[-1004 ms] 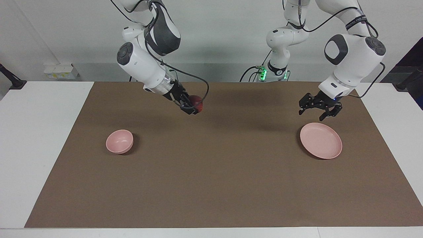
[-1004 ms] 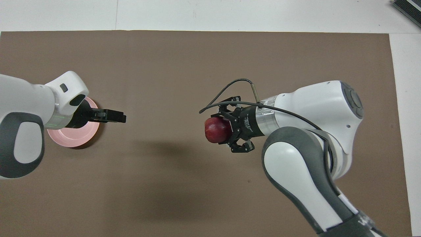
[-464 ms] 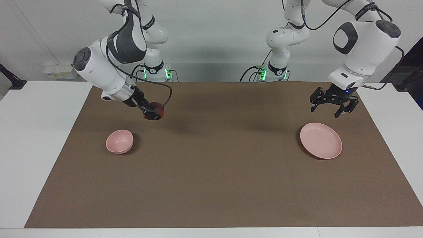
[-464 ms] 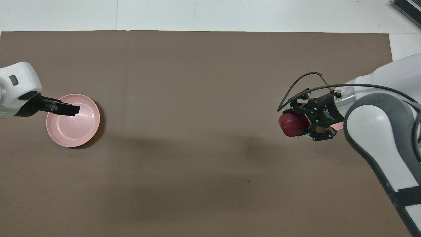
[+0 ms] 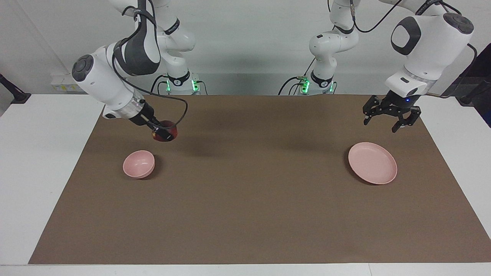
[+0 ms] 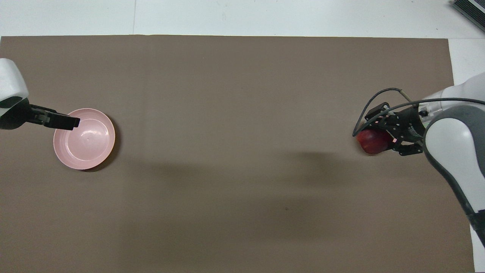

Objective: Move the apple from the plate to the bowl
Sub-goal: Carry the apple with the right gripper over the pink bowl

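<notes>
The dark red apple [image 6: 372, 142] hangs high above the brown mat, so for now my right gripper keeps holding the apple until it is over the bowl.
A dark red apple [image 5: 165, 134] [image 6: 372, 142] hangs in the air with my right gripper [image 5: 162, 135] [image 6: 380, 140] shut on it. It is over the brown mat, just beside the pale pink bowl [image 5: 139, 164] and on the side toward the table's middle. The bowl holds nothing. In the overhead view my right arm hides it. At the left arm's end of the mat lies the wide pink plate [image 5: 372, 163] [image 6: 84, 138], with nothing on it. My left gripper [image 5: 384, 123] [image 6: 67, 122] hangs open, raised over the plate's edge.
A brown mat [image 5: 253, 199] [image 6: 235, 94] covers most of the white table [image 5: 42, 153]. Both arm bases [image 5: 322, 82] stand at the robots' edge, with cables trailing beside them.
My right gripper has carried the apple from over the mat's middle toward the right arm's end, up beside the bowl. My left gripper has drawn back and risen from beyond the plate's side toward the mat's middle.
</notes>
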Available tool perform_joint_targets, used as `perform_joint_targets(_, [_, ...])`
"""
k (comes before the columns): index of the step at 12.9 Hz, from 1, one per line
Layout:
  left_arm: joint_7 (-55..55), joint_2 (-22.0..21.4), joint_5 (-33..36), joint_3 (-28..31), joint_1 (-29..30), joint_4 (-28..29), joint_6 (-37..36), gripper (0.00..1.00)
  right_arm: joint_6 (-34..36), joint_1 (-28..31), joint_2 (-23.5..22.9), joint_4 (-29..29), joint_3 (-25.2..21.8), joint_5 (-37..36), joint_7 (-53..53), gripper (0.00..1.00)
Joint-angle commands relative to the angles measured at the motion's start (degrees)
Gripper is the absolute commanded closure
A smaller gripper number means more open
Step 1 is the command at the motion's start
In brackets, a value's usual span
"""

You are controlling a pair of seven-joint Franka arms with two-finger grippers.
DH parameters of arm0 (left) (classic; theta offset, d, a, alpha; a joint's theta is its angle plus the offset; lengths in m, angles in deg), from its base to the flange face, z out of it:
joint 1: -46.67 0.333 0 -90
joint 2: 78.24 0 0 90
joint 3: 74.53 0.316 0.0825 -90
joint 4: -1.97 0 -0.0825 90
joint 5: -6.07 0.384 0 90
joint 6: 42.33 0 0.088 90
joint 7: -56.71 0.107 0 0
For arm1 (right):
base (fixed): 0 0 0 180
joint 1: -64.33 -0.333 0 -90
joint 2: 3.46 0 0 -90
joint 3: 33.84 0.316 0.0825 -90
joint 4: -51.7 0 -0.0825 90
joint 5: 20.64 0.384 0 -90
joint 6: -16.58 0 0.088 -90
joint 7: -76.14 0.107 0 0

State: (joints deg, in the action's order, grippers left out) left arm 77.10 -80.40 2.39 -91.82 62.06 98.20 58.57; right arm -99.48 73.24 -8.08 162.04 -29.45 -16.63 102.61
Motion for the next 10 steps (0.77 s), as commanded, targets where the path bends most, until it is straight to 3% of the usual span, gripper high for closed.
perform_joint_targets(1, [-0.1, -0.3, 1.3, -0.5, 0.3, -2.7, -3.9, 0.00, -4.8, 0.3, 0.8, 2.3, 0.8, -6.3, -1.5, 1.00])
perform_joint_targets(6, [-0.2, -0.4, 1.1, 0.2, -0.3, -4.8, -8.7, 0.00, -18.6, 0.0, 1.6, 11.6, 0.8, -15.7, 2.1, 1.00])
perform_joint_targets(8, [-0.2, -0.7, 1.2, 6.7, -6.2, -4.8, -9.7, 0.00, -25.0, 0.4, 1.3, 15.8, 0.8, -18.9, 5.2, 1.00])
perform_joint_targets(10, [-0.2, -0.8, 1.2, 14.9, -13.8, -4.8, -9.8, 0.00, -26.1, 0.6, 1.3, 17.2, 0.8, -19.0, 5.5, 1.00])
